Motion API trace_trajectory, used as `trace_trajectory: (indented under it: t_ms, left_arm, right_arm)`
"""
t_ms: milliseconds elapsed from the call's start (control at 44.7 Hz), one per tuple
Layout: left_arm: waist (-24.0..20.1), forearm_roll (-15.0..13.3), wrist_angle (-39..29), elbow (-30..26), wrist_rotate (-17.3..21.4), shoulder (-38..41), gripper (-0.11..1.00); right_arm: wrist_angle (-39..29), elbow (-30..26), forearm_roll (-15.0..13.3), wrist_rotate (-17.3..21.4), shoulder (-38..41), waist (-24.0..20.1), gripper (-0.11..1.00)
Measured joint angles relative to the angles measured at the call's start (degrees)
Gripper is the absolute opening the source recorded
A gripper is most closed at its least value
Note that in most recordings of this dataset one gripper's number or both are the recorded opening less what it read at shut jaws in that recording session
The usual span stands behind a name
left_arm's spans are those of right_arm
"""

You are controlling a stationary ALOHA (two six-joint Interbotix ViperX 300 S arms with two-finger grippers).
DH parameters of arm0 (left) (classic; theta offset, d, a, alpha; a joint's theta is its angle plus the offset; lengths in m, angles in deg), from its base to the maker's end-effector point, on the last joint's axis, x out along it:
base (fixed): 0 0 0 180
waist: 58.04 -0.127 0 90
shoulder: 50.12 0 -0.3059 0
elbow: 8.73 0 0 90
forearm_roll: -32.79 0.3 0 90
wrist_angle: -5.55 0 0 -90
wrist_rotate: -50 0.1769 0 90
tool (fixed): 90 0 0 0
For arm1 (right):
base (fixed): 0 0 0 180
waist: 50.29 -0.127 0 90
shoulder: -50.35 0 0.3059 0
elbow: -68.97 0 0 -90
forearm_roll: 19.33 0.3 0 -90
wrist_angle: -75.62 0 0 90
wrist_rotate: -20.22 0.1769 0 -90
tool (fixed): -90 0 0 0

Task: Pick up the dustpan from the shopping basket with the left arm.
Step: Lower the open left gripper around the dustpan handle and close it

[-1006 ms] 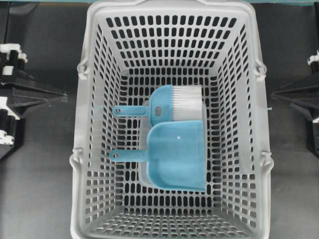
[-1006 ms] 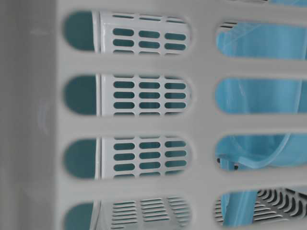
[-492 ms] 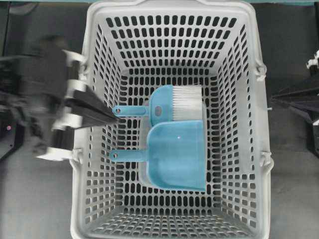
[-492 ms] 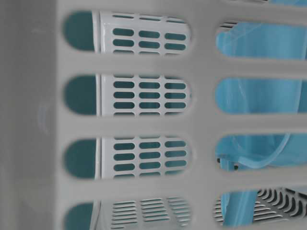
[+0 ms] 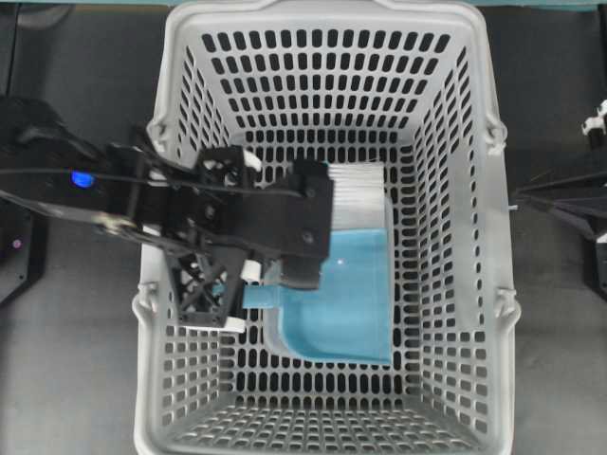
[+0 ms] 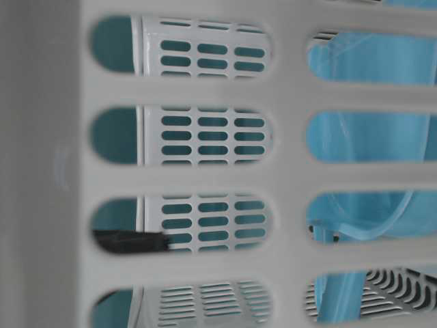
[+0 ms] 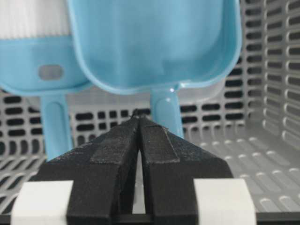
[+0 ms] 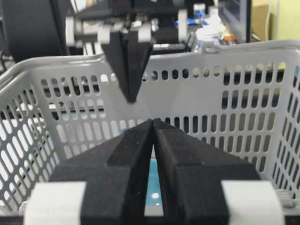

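I need to grab the dustpan by its narrow handle with my left gripper next. The dustpan's tray is far wider than the gripper's fingers can span.
The light blue dustpan lies flat on the floor of the grey shopping basket. Its handle is partly hidden under my left arm in the overhead view. My left gripper points down inside the basket, shut and empty. In the left wrist view the left gripper has its tips between two blue handles, just left of the dustpan's handle, below the dustpan's tray. The right wrist view shows the left gripper hanging upright. My right gripper is shut and empty outside the basket; it also shows in the overhead view.
A blue-handled brush with white bristles lies next to the dustpan on its far side; its handle runs parallel to the dustpan's. The basket's slotted walls rise on all sides. A black fingertip shows through a slot at table level.
My left arm has swung from the basket's left rim over it and into the basket, and now covers both handles. The dustpan, brush and right arm have not moved.
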Motion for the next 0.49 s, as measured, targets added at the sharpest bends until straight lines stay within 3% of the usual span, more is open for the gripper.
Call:
trace_trajectory:
  t_ms: [67,335,402,492]
  left_arm:
    - [0.1,0.0,0.0,0.0,0.1,0.9,0.08]
    - [0.4,0.0,-0.5,2.0,-1.1,4.9,0.81]
    - [0.8,0.0,-0.5,2.5,-1.3,6.1,0.9]
    - [1.4,0.0,-0.4,3.2,-1.7,7.6,0.91]
  right_arm:
    - [0.0,0.0,0.0,0.1,0.0,0.0,0.0]
    - [0.0,0.4,0.0,0.0,-0.1,-0.1,0.0]
    - [0.0,0.5,0.0,0.0,-0.1,-0.1,0.0]
    - [0.0,0.6,-0.1,0.0,-0.1,-0.1,0.0]
